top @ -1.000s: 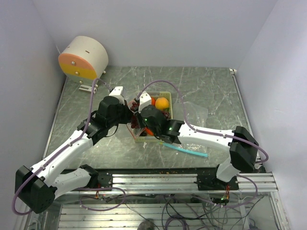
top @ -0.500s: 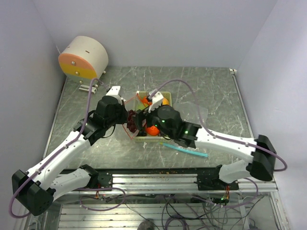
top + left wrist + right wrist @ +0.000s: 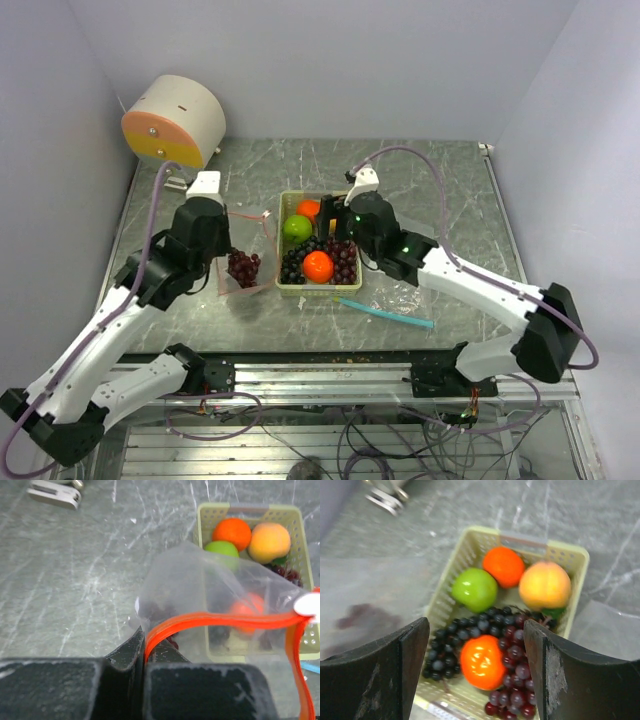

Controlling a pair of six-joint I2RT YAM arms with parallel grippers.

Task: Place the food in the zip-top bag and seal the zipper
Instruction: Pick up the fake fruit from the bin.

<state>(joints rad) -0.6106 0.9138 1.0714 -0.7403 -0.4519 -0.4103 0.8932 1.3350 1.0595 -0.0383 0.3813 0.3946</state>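
The purple grapes should be grabbed next by my right gripper near the bunch's end beside the peach (image 3: pixel 545 585). The bunch will then hang down to go into the zip-top bag.
The clear zip-top bag (image 3: pixel 245 268) stands left of the basket with a bunch of dark red grapes (image 3: pixel 243 266) inside. My left gripper (image 3: pixel 215 250) is shut on the bag's red-orange zipper (image 3: pixel 220 620) at its near end. My right gripper (image 3: pixel 477 625) hangs open over the basket with nothing between its fingers. In the pale basket (image 3: pixel 470 545) lie a green apple (image 3: pixel 474 588), an orange (image 3: pixel 504 566), a peach (image 3: pixel 545 585), a red-orange tomato (image 3: pixel 481 661), dark grapes (image 3: pixel 452 640) and purple grapes (image 3: pixel 520 675). The top view shows the right gripper (image 3: pixel 338 222) at the basket's (image 3: pixel 283 250) far right.
A round beige and orange device (image 3: pixel 175 120) on a metal bracket stands at the back left. Clear plastic (image 3: pixel 410 235) lies right of the basket, and a teal strip (image 3: pixel 388 313) lies on the table in front of it.
My left arm has pulled the bag left, away from the basket. My right gripper opened and drew back to the basket's far right. A grape bunch now lies in the bag.
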